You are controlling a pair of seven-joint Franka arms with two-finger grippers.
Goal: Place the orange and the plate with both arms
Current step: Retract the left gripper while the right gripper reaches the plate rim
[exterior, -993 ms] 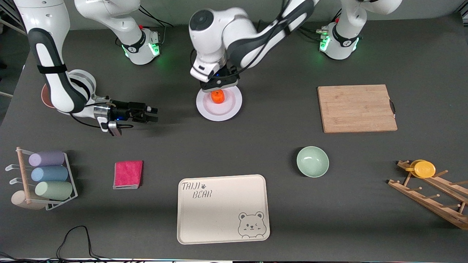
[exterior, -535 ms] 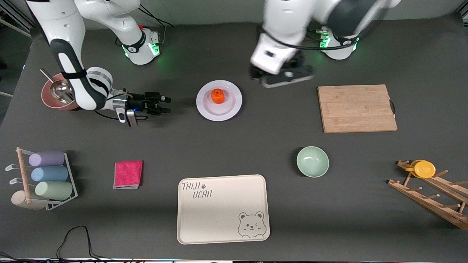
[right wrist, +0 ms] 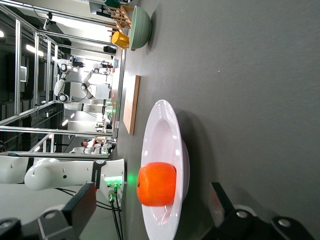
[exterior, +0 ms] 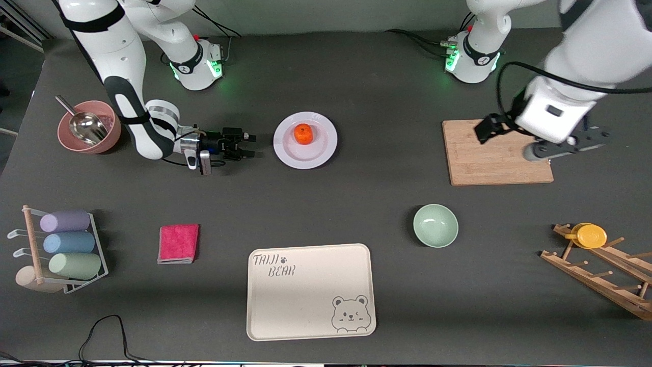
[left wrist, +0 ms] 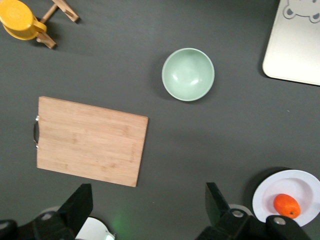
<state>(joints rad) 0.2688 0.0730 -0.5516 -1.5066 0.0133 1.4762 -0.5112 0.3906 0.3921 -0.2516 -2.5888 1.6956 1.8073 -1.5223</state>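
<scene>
My right gripper should next grab the pale plate by its rim (exterior: pixel 276 141), to carry the orange over to the bear tray (exterior: pixel 310 292).
The orange (exterior: pixel 303 133) sits in the pale plate (exterior: pixel 316 153) in the middle of the table, nearer the robots' bases. My right gripper (exterior: pixel 250 145) is low and open, level with the table, and points at the plate's rim a short gap away. In the right wrist view the orange (right wrist: pixel 156 184) and plate (right wrist: pixel 162 130) lie ahead of the open right gripper (right wrist: pixel 150 212). My left gripper (exterior: pixel 552 145) is open and empty, high over the wooden cutting board (exterior: pixel 489 158). The left wrist view shows the open left gripper (left wrist: pixel 146 210), with the plate (left wrist: pixel 300 192) and orange (left wrist: pixel 286 205) off to one side.
A mint-green bowl (exterior: pixel 435 226) and a cream bear tray (exterior: pixel 310 290) lie nearer the camera. A pink bowl with a scoop (exterior: pixel 89 127), a pink cloth (exterior: pixel 178 243) and a cup rack (exterior: pixel 66 244) are at the right arm's end. A wooden rack with a yellow cup (exterior: pixel 591 236) is at the left arm's end.
The left gripper rose and swung away to over the cutting board. The right gripper slid closer to the plate.
</scene>
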